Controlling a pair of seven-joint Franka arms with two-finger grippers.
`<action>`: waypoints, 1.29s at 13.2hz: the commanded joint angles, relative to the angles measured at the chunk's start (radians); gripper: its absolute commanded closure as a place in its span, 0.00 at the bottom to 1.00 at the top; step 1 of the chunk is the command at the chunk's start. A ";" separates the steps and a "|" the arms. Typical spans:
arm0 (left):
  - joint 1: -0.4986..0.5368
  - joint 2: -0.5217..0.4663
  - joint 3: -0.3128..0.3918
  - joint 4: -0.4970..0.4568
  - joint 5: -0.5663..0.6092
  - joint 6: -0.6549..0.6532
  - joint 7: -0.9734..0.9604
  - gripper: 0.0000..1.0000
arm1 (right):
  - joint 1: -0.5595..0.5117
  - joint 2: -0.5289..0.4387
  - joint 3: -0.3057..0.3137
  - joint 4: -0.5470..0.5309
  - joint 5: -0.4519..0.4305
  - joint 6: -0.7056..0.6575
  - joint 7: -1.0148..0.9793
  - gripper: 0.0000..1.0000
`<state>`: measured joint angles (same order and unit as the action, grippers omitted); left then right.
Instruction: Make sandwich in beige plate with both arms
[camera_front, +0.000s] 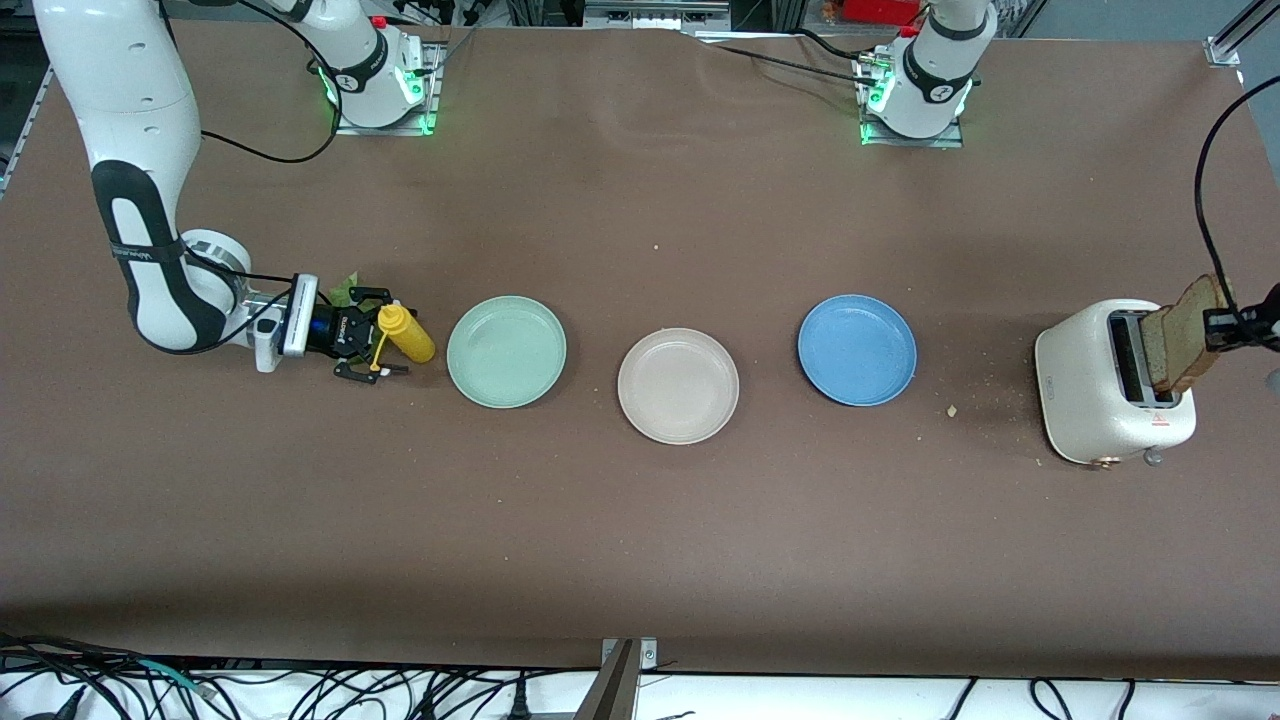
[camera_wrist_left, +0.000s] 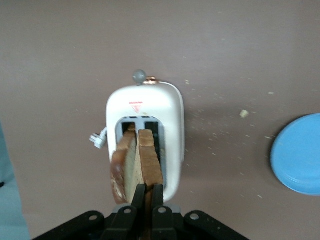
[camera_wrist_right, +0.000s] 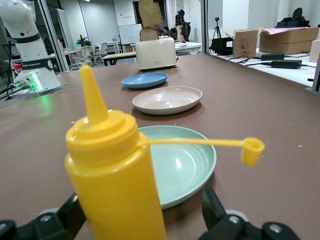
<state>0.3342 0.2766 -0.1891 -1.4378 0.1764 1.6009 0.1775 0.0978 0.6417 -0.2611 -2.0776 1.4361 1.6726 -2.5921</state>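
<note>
Next, my right gripper grabs the bottle by its round body (camera_wrist_right: 120, 200). That leaves the yellow squeeze bottle's pointed nozzle (camera_wrist_right: 93, 95) free to dress the sandwich.
The beige plate (camera_front: 678, 385) (camera_wrist_right: 167, 100) lies bare between a mint-green plate (camera_front: 506, 351) and a blue plate (camera_front: 857, 349). At the left arm's end of the table stands a white toaster (camera_front: 1100, 390) (camera_wrist_left: 145, 120). My left gripper (camera_front: 1222, 326) (camera_wrist_left: 148, 192) is shut on a toasted bread slice (camera_front: 1185, 335) (camera_wrist_left: 150, 160) that tilts up out of a slot. A second slice (camera_wrist_left: 122, 167) leans in the other slot. My right gripper (camera_front: 375, 335) (camera_wrist_right: 142, 207) is open at table height around a yellow squeeze bottle (camera_front: 405, 335) (camera_wrist_right: 115, 170). A green lettuce leaf (camera_front: 342, 290) shows partly by that gripper.
The yellow bottle's loose cap (camera_wrist_right: 252, 150) hangs on its strap beside the bottle. Crumbs (camera_front: 952, 410) lie between the blue plate and the toaster. My left arm's black cable (camera_front: 1205, 200) runs off the table's edge.
</note>
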 joint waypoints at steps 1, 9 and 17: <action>-0.058 0.016 -0.003 0.083 -0.130 -0.139 0.003 1.00 | 0.003 0.032 0.005 0.017 0.023 -0.030 -0.039 0.36; -0.283 0.189 -0.003 0.083 -0.630 -0.185 -0.154 1.00 | -0.009 0.021 -0.006 0.117 -0.176 -0.109 0.105 1.00; -0.458 0.370 -0.001 0.083 -0.914 0.141 -0.288 1.00 | -0.001 -0.028 -0.020 0.430 -0.505 -0.258 0.536 1.00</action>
<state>-0.1033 0.6196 -0.1996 -1.3868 -0.6987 1.7218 -0.0564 0.0942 0.6343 -0.2765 -1.7057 1.0029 1.4527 -2.1525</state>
